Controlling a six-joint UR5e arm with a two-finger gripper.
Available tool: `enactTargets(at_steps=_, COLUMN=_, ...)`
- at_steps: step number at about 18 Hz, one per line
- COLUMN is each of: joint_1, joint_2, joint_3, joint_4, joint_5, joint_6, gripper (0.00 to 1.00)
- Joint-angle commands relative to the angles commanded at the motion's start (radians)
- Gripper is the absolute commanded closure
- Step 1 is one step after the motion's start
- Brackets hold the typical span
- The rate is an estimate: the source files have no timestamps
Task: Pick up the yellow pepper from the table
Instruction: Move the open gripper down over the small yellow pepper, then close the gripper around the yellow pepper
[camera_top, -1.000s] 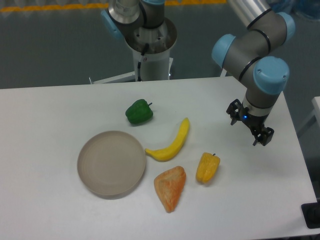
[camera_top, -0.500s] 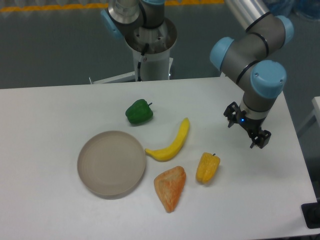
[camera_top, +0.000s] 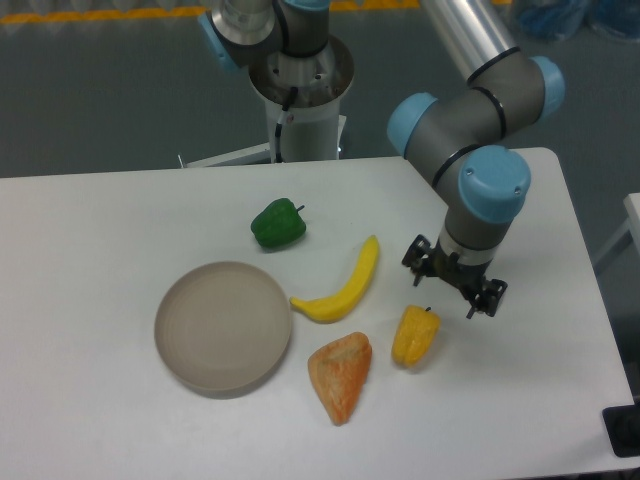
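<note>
The yellow pepper will be lifted from the white table next, and my gripper will pick it up by its stem end (camera_top: 425, 318).
The yellow pepper (camera_top: 415, 336) lies on the white table (camera_top: 100, 400) right of centre, its small dark stem pointing up toward the arm. My gripper (camera_top: 452, 278) hangs just above and slightly right of it, fingers spread wide apart and open with nothing between them. One fingertip (camera_top: 413, 256) is at the left, the other at the right, and neither touches the pepper.
A long yellow banana (camera_top: 345, 285) curves left of the pepper. An orange wedge-shaped piece (camera_top: 341, 375) lies below the banana. A green pepper (camera_top: 278, 224) sits farther back, and a round grey plate (camera_top: 223, 327) is on the left. The table's right edge is near.
The arm has swung left and down, bringing the open gripper from the table's right side to just above the yellow pepper. The objects have not moved.
</note>
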Motion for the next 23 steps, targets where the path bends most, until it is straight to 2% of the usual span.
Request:
enactTargets(at_steps=3, joint_1=-0.020, joint_2=-0.018, joint_3=0.000, joint_4=0.002, joint_5=0.006, joint_6=-0.038, gripper=0.00)
enactTargets(at_steps=6, joint_1=-0.023, joint_2=-0.038, joint_3=-0.003, joint_4=0.038, joint_5=0.012, joint_6=-0.058, gripper=0.00)
enactTargets(at_steps=11, joint_1=-0.031, joint_2=-0.069, joint_3=-0.005, joint_4=0.064, joint_5=0.024, joint_6=-0.060, gripper=0.00)
enactTargets(at_steps=15, joint_1=-0.048, joint_2=-0.101, joint_3=-0.008, joint_4=0.066, joint_5=0.063, joint_6=-0.055, gripper=0.00)
enactTargets(at_steps=21, joint_1=-0.051, joint_2=-0.115, joint_3=-0.015, joint_4=0.077, joint_5=0.084, joint_6=-0.048, gripper=0.00)
enactTargets(at_steps=22, joint_1=-0.051, joint_2=-0.117, joint_3=-0.012, joint_4=0.077, joint_5=0.092, joint_6=-0.046, gripper=0.06)
enactTargets(at_steps=23, joint_1=-0.051, joint_2=-0.117, joint_3=-0.006, joint_4=0.072, joint_5=0.094, joint_6=-0.048, gripper=0.30)
